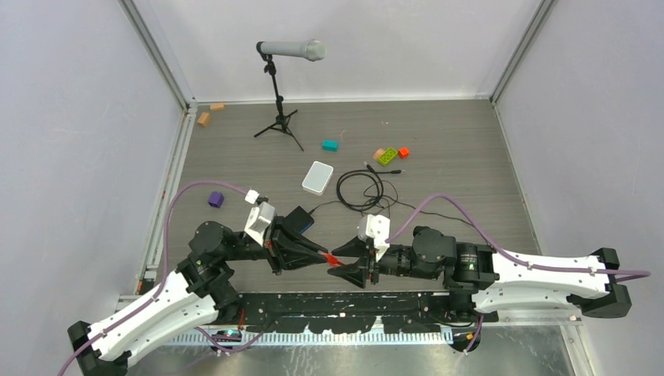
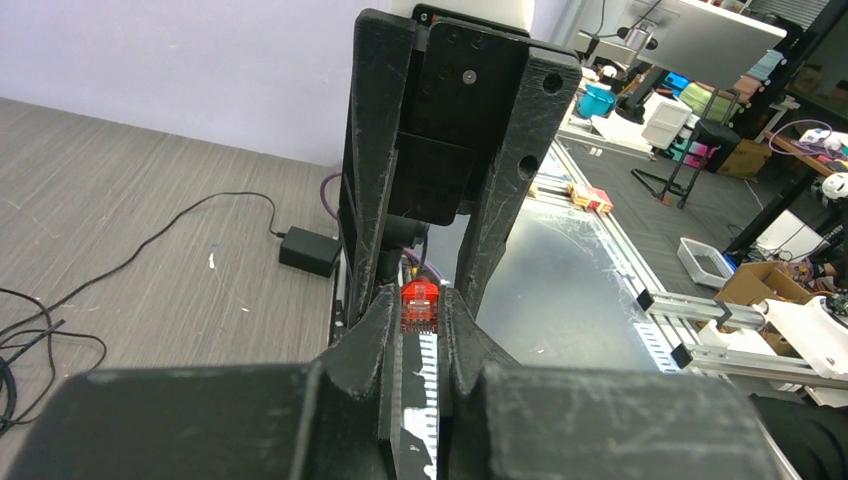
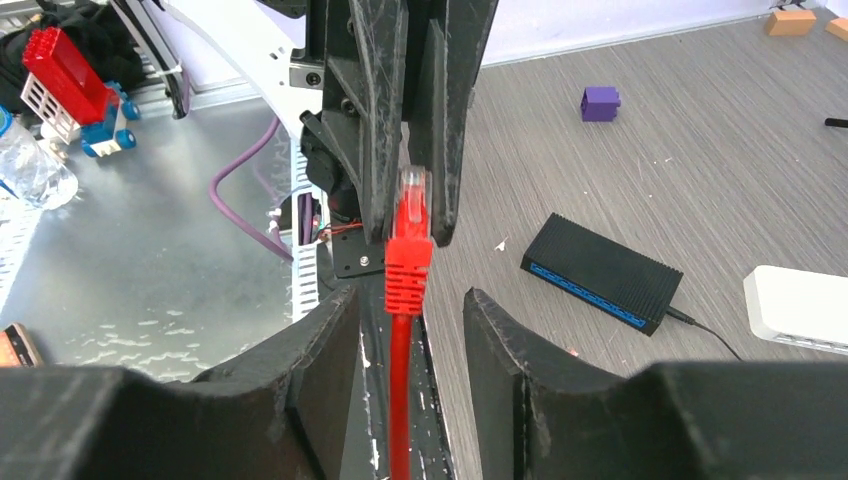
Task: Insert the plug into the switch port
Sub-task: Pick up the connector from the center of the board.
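Observation:
My right gripper should grab the plug by its ribbed red boot at the cable end (image 1: 333, 260) (image 3: 406, 283) next, so the plug's clear tip stays free to go in.
The plug (image 2: 421, 305), red-booted with a clear tip, sits pinched between my left gripper's (image 2: 420, 318) shut fingers. In the right wrist view the plug (image 3: 411, 205) stands upright in the left fingers, and its red cable (image 3: 400, 390) runs down between my right gripper's (image 3: 412, 312) open fingers with a gap on each side. In the top view the two grippers meet tip to tip near the table's front edge, left (image 1: 322, 254) and right (image 1: 348, 265). The black switch (image 3: 600, 275) lies flat with its blue port edge facing the right wrist camera, and is partly hidden behind my left gripper (image 1: 301, 219).
A white rounded box (image 1: 317, 177) and a coiled black cable (image 1: 360, 188) lie behind the grippers. A microphone stand (image 1: 278, 94) stands at the back. Small blocks are scattered: purple (image 1: 216, 200), teal (image 1: 330, 145), green and orange (image 1: 391, 154). A black power adapter (image 2: 308, 250) lies on the table.

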### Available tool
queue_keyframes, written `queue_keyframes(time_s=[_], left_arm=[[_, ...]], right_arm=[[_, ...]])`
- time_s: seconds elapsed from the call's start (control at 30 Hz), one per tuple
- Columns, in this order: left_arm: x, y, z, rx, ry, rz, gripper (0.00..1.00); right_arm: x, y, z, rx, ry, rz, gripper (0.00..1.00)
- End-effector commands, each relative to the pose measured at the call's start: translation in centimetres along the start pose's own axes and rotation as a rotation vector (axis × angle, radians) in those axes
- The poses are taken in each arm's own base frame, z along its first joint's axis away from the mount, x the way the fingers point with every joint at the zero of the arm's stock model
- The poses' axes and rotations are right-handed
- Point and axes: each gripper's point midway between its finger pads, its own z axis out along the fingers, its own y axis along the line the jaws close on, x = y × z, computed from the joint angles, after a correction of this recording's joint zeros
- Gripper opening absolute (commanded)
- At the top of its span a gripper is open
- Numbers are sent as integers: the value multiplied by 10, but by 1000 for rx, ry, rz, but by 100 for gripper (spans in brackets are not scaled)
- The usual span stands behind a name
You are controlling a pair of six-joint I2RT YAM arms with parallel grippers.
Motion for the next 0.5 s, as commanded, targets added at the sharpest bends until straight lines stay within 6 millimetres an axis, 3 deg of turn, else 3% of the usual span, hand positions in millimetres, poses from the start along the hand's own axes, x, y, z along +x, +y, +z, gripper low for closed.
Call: queue_keyframes(time_s=[0.0,0.47], left_arm=[[-10,-3,-1,8,-43,43,0],[-8,-4,0,18,-41,35,0]], right_arm=[[-31,1,-6,-1,-142,18,48],[-35,0,-7,4,-161,24,49]])
